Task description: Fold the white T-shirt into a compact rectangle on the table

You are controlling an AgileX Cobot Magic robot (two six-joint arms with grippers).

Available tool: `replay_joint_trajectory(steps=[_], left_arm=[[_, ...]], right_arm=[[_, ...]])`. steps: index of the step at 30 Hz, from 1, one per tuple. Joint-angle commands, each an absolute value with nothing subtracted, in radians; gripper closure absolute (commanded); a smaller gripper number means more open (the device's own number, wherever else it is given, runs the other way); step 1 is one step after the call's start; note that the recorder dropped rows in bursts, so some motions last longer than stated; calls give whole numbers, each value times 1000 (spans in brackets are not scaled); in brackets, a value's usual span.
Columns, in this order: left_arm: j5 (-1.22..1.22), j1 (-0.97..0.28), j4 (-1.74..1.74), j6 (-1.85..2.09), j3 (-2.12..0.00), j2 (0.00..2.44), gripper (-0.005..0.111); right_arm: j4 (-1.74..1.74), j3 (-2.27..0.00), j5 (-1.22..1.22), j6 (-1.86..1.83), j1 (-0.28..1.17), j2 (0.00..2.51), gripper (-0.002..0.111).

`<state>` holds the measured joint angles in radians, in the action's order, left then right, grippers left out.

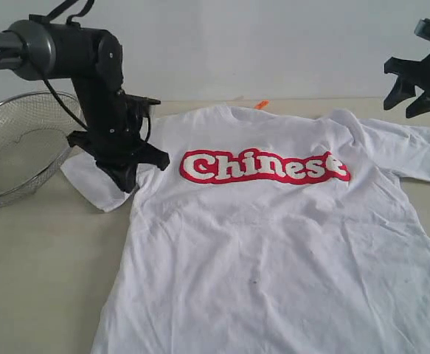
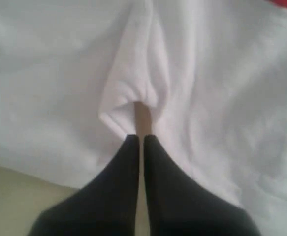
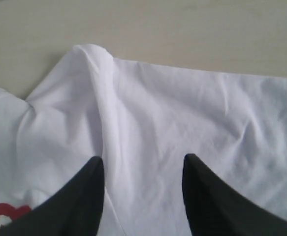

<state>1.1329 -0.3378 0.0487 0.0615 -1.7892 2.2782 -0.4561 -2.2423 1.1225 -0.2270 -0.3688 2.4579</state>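
My right gripper closes and pushes the white T-shirt smooth at its shoulder (image 1: 319,124) next, to flatten the raised crease there.
The white T-shirt (image 1: 274,243) lies spread front-up on the table (image 1: 37,280), red "Chinese" lettering (image 1: 265,167) across the chest and an orange neck tag (image 1: 262,105) at the collar. My left gripper (image 1: 130,177) is down on the shirt's left sleeve. In the left wrist view its fingertips (image 2: 140,137) are shut with no cloth between them, a puckered ridge of the white cloth (image 2: 133,83) lying just ahead. My right gripper (image 1: 412,99) hangs open in the air above the shirt's right shoulder. In the right wrist view its gripper (image 3: 143,162) has only flat wrinkled shirt fabric (image 3: 182,108) below it.
A wire mesh basket (image 1: 15,147) stands at the far left, just behind the left arm. Bare beige tabletop (image 1: 45,295) shows left of the shirt and beyond the sleeve (image 3: 182,29). The shirt's lower hem runs out of the exterior view.
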Motion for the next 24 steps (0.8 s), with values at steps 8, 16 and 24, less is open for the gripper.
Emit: replay_joint_trajectory(steps=[8,16,24], left_arm=[[908,-335,254,176,-1792,2248,102],[883,-335,254,188,-1792,2256,102],[882,-335,254,203,-1792,2256,102]], right_arm=[[-453,-2242,990,-228,-317,2489,96],[-402,-2242,855,-189,-280,2548,108],[-396,-2242,819,-189,-280,2594,108]])
